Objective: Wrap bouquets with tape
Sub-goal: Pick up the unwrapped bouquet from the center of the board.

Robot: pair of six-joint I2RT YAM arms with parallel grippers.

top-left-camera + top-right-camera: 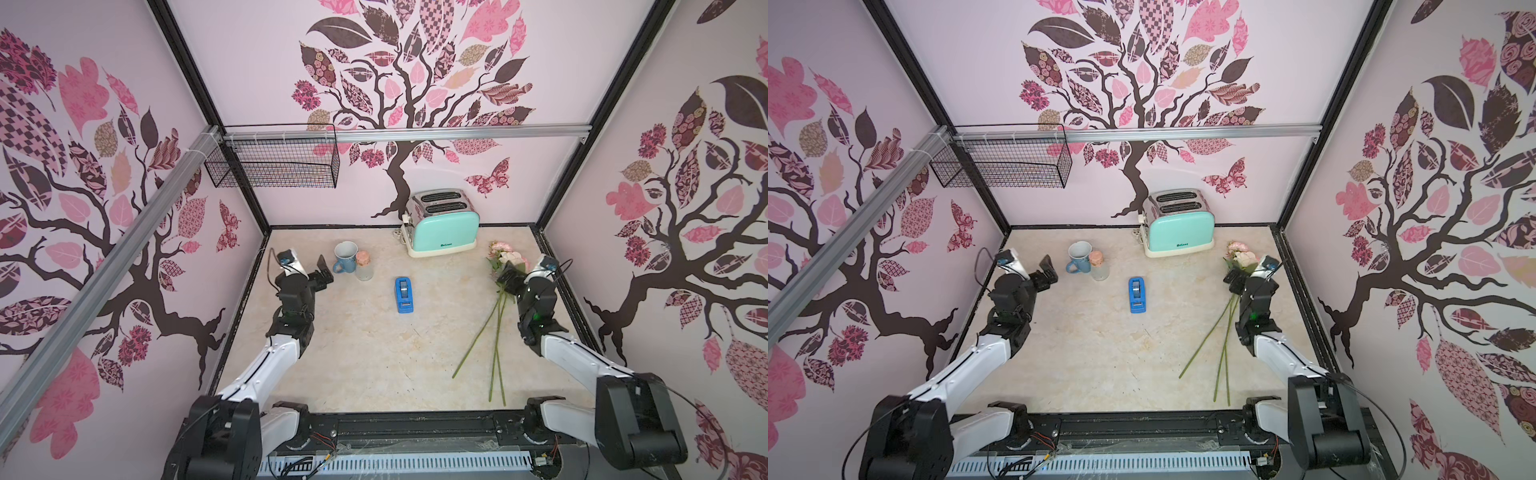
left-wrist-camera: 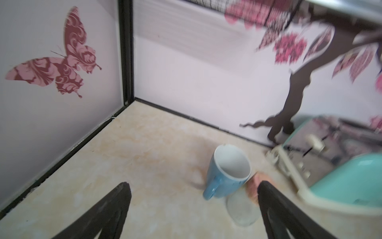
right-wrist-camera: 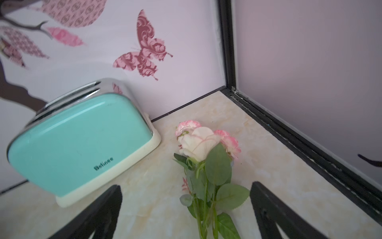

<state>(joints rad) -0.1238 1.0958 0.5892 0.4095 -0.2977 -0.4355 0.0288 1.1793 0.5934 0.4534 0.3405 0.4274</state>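
My right gripper will next grab all the bouquet's stems just below the leaves, to keep the stems bundled to wrap with tape (image 1: 404, 294).
The bouquet lies on the table at the right: pink and cream blooms toward the back, long green stems (image 1: 496, 332) fanning toward the front. My right gripper (image 1: 509, 277) (image 1: 1235, 281) (image 3: 186, 186) hovers open over the leafy part just below the blooms (image 3: 199, 144). The stems run between its spread fingers, which do not touch them. The tape (image 1: 404, 294) (image 1: 1137, 295), in its blue dispenser, stands alone mid-table. My left gripper (image 1: 324, 272) (image 1: 1047, 270) (image 2: 194, 184) is open and empty at the left, beside a mug.
A blue mug (image 1: 345, 257) (image 2: 227, 165) and a glass jar with a pink lid (image 1: 364, 267) (image 2: 242, 209) stand just right of the left gripper. A mint toaster (image 1: 442, 226) (image 3: 82, 142) sits at the back wall. A wire basket (image 1: 274, 160) hangs high at the left.
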